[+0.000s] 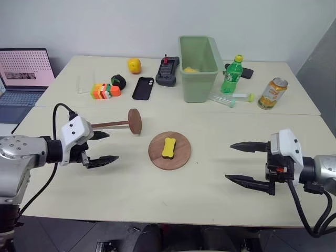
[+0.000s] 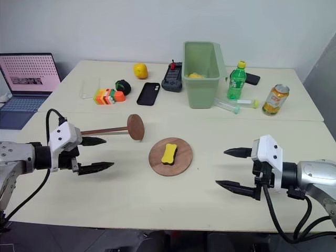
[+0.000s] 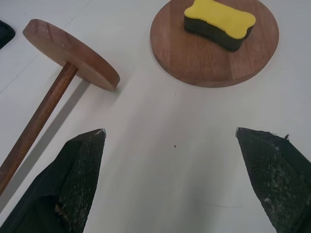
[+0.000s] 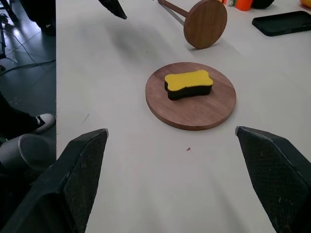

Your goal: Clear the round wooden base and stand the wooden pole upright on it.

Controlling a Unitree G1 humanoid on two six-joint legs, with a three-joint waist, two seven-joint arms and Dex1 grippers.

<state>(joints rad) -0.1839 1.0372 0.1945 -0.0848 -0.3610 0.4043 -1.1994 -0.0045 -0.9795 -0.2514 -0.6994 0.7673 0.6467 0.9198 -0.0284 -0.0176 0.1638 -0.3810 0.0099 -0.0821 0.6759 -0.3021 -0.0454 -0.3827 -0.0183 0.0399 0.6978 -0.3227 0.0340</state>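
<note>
I need to clear the round wooden base for the pole (image 1: 112,125), so I should next grab the yellow sponge by its bone-shaped body (image 1: 168,148) with my right gripper.
The round wooden base (image 1: 181,153) lies flat at the table's middle, and a yellow bone-shaped sponge (image 1: 168,147) with a black underside rests on it. The wooden pole (image 1: 112,125) lies on its side to the left of the base, its end disc (image 1: 135,121) standing on edge nearest the base. My left gripper (image 1: 113,146) hovers open just in front of the rod, empty. My right gripper (image 1: 229,161) is open and empty to the right of the base, pointing toward it. The right wrist view shows the base (image 4: 199,114), sponge (image 4: 188,83) and pole disc (image 4: 205,23) ahead.
At the back stand a green bin (image 1: 198,68), green bottle (image 1: 231,75), can (image 1: 272,93), clear tube (image 1: 228,100), black phone (image 1: 143,87), black device (image 1: 167,71), yellow fruit (image 1: 134,65) and coloured blocks (image 1: 105,91). A laptop (image 1: 23,79) sits far left.
</note>
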